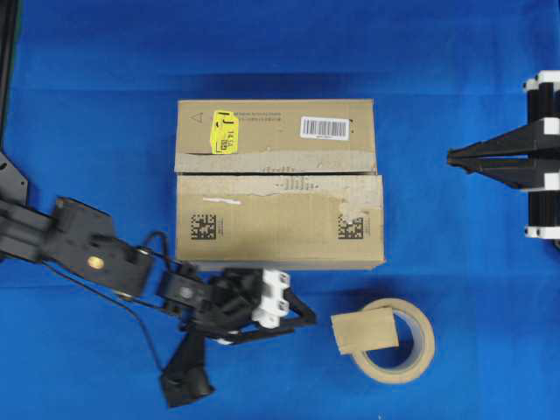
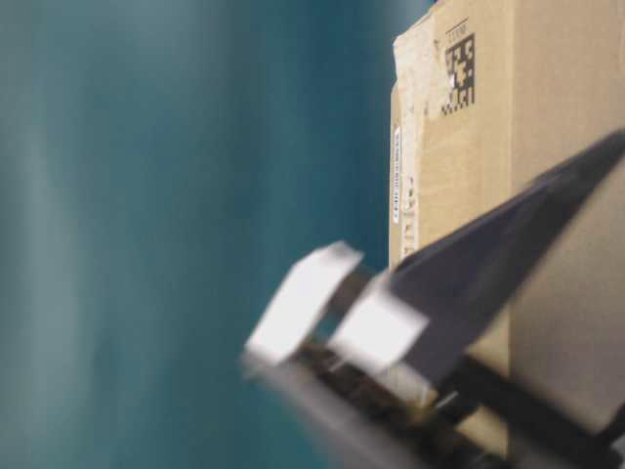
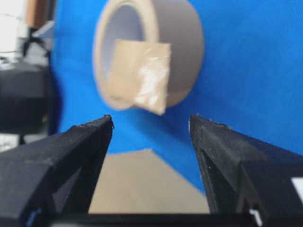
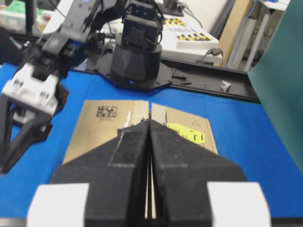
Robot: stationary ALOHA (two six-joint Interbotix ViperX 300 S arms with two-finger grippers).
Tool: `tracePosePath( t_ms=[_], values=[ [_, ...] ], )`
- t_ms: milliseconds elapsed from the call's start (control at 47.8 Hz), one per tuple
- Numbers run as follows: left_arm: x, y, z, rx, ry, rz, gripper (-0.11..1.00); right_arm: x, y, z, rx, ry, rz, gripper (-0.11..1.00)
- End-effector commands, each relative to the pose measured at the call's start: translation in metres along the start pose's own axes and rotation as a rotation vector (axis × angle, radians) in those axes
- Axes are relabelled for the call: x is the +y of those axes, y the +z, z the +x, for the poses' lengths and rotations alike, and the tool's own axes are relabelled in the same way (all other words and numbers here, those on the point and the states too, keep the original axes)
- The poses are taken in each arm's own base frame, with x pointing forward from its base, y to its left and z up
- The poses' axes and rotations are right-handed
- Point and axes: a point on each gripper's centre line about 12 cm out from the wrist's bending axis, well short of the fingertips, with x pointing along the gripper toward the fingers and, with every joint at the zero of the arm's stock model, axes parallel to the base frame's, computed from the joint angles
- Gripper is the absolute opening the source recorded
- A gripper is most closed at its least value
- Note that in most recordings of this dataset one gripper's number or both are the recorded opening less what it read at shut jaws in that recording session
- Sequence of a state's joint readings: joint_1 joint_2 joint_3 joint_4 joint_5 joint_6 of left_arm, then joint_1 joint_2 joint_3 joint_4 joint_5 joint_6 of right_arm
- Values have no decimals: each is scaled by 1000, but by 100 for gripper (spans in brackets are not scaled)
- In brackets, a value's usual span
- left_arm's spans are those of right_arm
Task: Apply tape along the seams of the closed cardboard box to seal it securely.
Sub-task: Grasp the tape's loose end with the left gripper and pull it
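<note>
Next, my left gripper grabs the tape piece's loose end (image 1: 340, 335), since only that end sticks out past the roll (image 1: 395, 340) while the rest sticks across it.
The cardboard box (image 1: 278, 210) stands mid-table with its flaps closed. The seam (image 1: 280, 173) runs left to right, edged with pale torn residue. The short tan tape piece (image 1: 365, 331) hangs on the beige tape roll (image 1: 395, 340), in front of the box to the right. My left gripper (image 1: 306, 317) is open and empty, just left of the roll and in front of the box. In the left wrist view the tape piece (image 3: 142, 75) hangs ahead of the open gripper (image 3: 151, 124). My right gripper (image 1: 451, 157) is shut and empty, well to the right of the box, and also shows in the right wrist view (image 4: 149, 120).
The blue cloth (image 1: 87, 87) covers the table. The box's yellow sticker (image 1: 224, 132) and barcode label (image 1: 325, 128) are on the far flap. The left arm (image 1: 87, 254) reaches in from the left edge. A black arm base (image 4: 137, 61) stands beyond the box in the right wrist view.
</note>
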State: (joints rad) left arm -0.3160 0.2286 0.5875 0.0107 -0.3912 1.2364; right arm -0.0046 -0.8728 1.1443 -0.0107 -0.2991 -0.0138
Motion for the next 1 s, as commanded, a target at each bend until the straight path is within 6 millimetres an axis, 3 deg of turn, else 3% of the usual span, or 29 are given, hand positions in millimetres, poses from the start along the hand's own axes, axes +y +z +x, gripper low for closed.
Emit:
tracePosePath(
  t_ms=[0, 251, 564, 627, 773, 836, 982],
  values=[
    [10, 5, 18, -14, 36, 21, 63, 0, 10, 3, -21, 1, -12, 0],
    [8, 4, 54, -16, 48, 75, 63, 0, 7, 3, 6, 2, -15, 0],
    [7, -1, 58, 0, 48, 47, 61, 1, 3, 3, 35, 7, -15, 0],
    [5, 0, 57, -1, 43, 45, 53, 1, 2, 3, 37, 9, -15, 0],
    [8, 2, 52, -2, 48, 31, 14, 1, 2, 3, 37, 7, -15, 0],
    [10, 3, 49, -4, 50, 29, 3, 1, 2, 3, 37, 7, -15, 0],
    [20, 6, 39, -8, 65, 27, 0, 1, 2, 3, 34, 9, -15, 0]
  ],
)
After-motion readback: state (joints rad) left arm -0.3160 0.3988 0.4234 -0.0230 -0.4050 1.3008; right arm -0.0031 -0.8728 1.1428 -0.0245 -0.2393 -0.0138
